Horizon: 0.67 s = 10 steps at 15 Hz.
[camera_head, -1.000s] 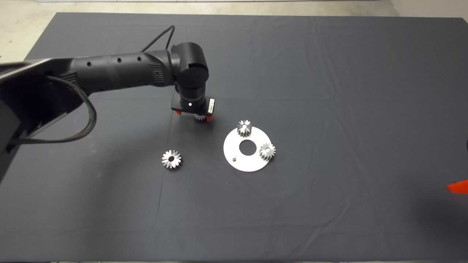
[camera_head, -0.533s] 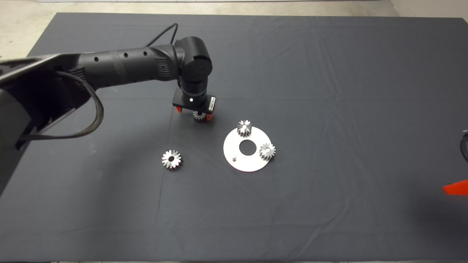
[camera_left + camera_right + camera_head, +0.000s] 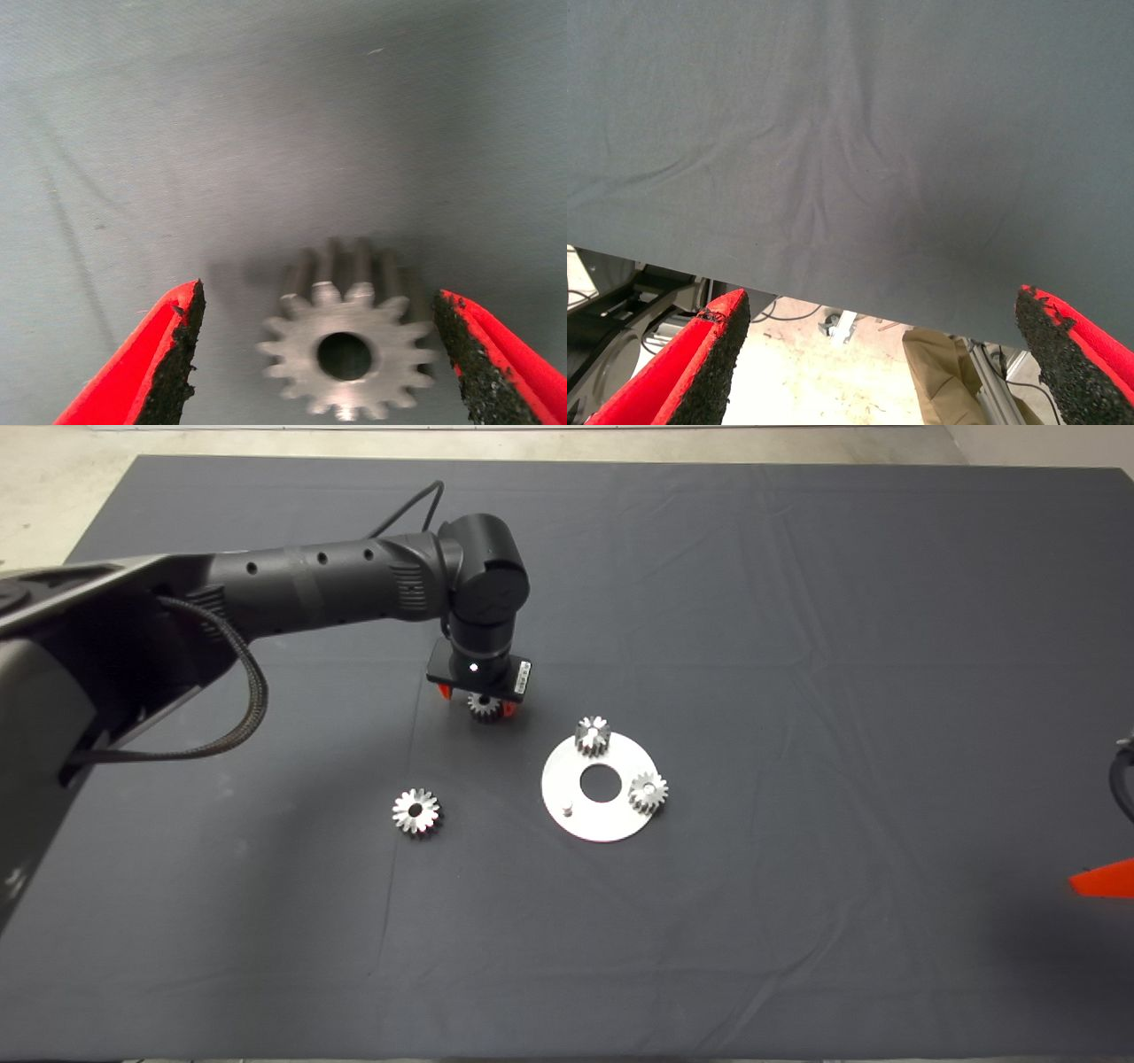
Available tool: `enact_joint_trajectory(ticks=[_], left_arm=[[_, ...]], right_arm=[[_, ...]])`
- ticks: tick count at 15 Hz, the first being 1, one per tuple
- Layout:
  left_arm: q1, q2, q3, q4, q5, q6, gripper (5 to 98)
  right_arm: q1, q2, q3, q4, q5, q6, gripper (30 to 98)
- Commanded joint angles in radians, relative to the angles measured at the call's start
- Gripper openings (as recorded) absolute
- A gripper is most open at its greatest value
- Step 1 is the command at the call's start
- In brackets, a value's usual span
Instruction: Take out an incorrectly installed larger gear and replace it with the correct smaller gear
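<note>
I should next grab the smaller gear with my left gripper by its toothed rim (image 3: pixel 485 708), so the gear's center hole stays free for the bare peg (image 3: pixel 568 811).
The smaller gear (image 3: pixel 484 708) lies flat on the mat, left of and beyond the plate. My left gripper (image 3: pixel 474 701) hangs over it, open. In the left wrist view the gear (image 3: pixel 345 356) lies between the two fingers (image 3: pixel 170 356), which stand apart from its teeth on both sides. The larger gear (image 3: pixel 416 812) lies flat on the mat, left of the round silver plate (image 3: pixel 611 824). The plate carries two small gears (image 3: pixel 592 735) (image 3: pixel 648 791) and one bare peg (image 3: pixel 567 809). My right gripper (image 3: pixel 1103 880) is parked at the lower right edge, open and empty.
The dark mat (image 3: pixel 797 646) covers the table and has soft creases. The left arm (image 3: pixel 310 589) reaches in from the left over the far half. The right wrist view shows the mat's edge (image 3: pixel 833 305) and floor with cables beyond.
The left arm has shifted a little to the right, its gripper staying over the smaller gear. The gears and plate have not moved. The right gripper has barely moved.
</note>
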Motion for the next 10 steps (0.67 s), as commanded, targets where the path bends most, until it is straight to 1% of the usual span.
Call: enact_joint_trajectory(ticks=[1, 2, 4, 5, 7, 9, 10], left_arm=[[-0.009, 0.011, -0.001, -0.031, 0.071, -0.009, 65.2], [-0.011, 0.009, -0.004, -0.031, 0.072, -0.009, 61.6], [-0.012, 0.004, -0.004, -0.031, 0.071, -0.009, 59.3], [-0.012, 0.001, -0.005, -0.031, 0.071, -0.009, 56.3], [-0.012, -0.003, -0.005, -0.031, 0.073, -0.009, 55.9], [-0.012, -0.003, -0.010, -0.031, 0.074, -0.009, 55.9], [-0.012, -0.003, -0.010, -0.031, 0.074, -0.009, 53.2]], right_arm=[[0.008, 0.005, 0.003, 0.030, -0.109, 0.010, 79.2], [0.007, 0.005, 0.003, 0.030, -0.109, 0.010, 79.2], [0.007, 0.005, 0.003, 0.030, -0.110, 0.010, 79.2], [0.006, 0.006, 0.003, 0.030, -0.109, 0.010, 79.2], [0.007, 0.018, 0.003, 0.030, -0.109, 0.011, 79.2], [0.007, 0.023, 0.003, 0.030, -0.110, 0.028, 79.2], [0.006, 0.026, 0.004, 0.030, -0.112, 0.030, 79.2]])
